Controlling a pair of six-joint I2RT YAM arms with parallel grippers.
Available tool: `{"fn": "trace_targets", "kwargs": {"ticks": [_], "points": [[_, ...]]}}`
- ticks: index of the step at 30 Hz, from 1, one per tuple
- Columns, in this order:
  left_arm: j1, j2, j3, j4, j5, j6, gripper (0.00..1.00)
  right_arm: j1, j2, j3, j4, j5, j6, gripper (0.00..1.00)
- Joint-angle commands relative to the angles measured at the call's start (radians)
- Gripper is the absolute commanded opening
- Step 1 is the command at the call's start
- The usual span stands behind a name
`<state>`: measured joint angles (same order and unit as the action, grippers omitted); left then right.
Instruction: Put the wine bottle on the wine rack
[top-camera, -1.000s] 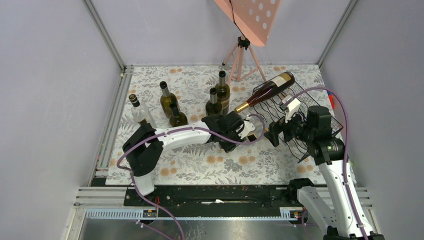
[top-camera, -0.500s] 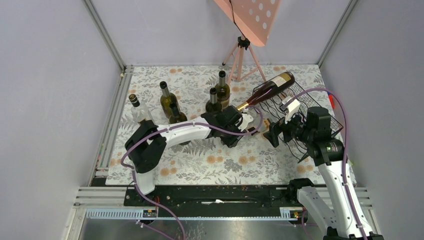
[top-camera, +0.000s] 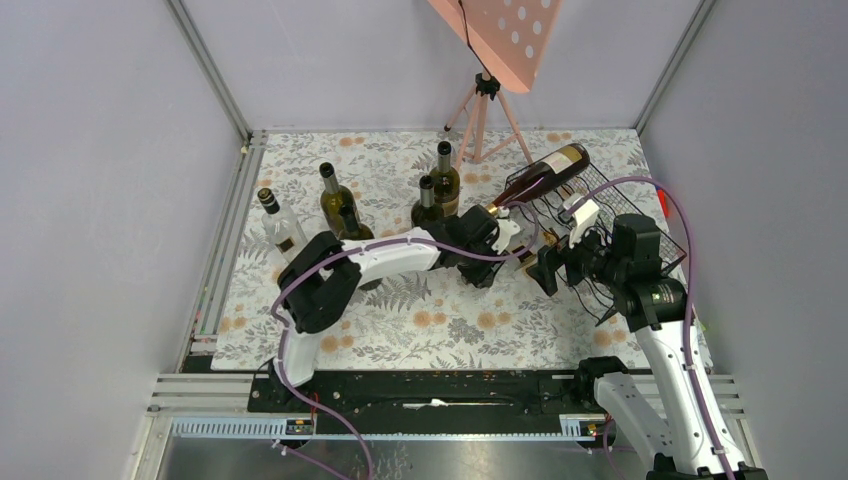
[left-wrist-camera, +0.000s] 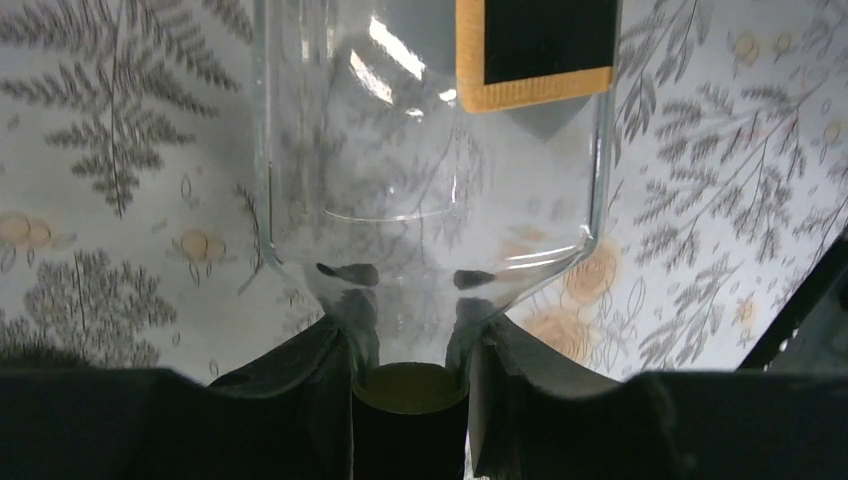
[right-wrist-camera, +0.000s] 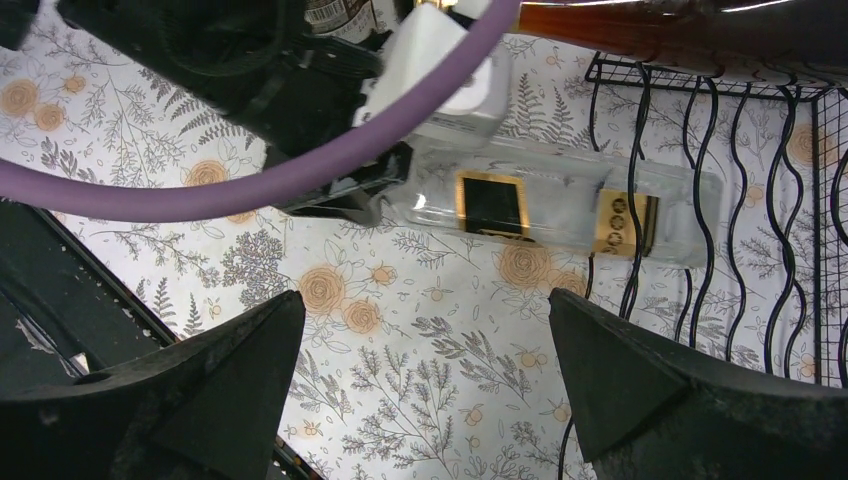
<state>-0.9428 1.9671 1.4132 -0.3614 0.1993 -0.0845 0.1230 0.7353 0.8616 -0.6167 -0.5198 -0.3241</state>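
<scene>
The bottle would end up only partly in the rack (top-camera: 640, 205) if I opened now, because just its base end is inside. My left gripper needs to keep holding it and move about 9 cm to the right and about 6 cm outward before letting go.
A clear wine bottle (right-wrist-camera: 560, 205) with black-and-gold labels lies level just above the floral mat, its base end inside the lower wires of the black wire wine rack (right-wrist-camera: 700, 250). My left gripper (left-wrist-camera: 410, 350) is shut on its neck, just above the dark cap (left-wrist-camera: 410, 430); the glass shoulder (left-wrist-camera: 430, 150) fills the left wrist view. In the top view the left gripper (top-camera: 500, 240) sits at the rack's (top-camera: 640, 205) left edge. My right gripper (right-wrist-camera: 426, 300) is open and empty, hovering over the mat just near of the bottle, also seen from the top (top-camera: 550, 268).
A brown bottle (top-camera: 540, 178) lies tilted across the rack's top. Several dark bottles (top-camera: 435, 195) and a clear one (top-camera: 275, 222) stand at the back left. A pink tripod stand (top-camera: 485, 100) stands at the back. Grey walls enclose the mat.
My left arm has stretched right and a little back, carrying the clear bottle toward and into the rack. The right arm has barely moved.
</scene>
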Motion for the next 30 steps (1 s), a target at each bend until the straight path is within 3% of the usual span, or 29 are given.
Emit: {"fn": "trace_targets", "kwargs": {"ticks": [1,9,30], "points": [[0.002,0.029,0.177,0.22,0.043,-0.02,0.0,-0.008,-0.013,-0.006,0.028,-0.026,-0.005,1.0],[0.002,0.166,0.337,0.212,0.06,-0.009,0.0,-0.017,-0.036,-0.004,0.03,-0.006,0.002,1.0],[0.004,0.335,0.525,0.234,0.072,0.026,0.02,-0.093,-0.056,0.001,0.045,0.015,0.059,1.0]]}}
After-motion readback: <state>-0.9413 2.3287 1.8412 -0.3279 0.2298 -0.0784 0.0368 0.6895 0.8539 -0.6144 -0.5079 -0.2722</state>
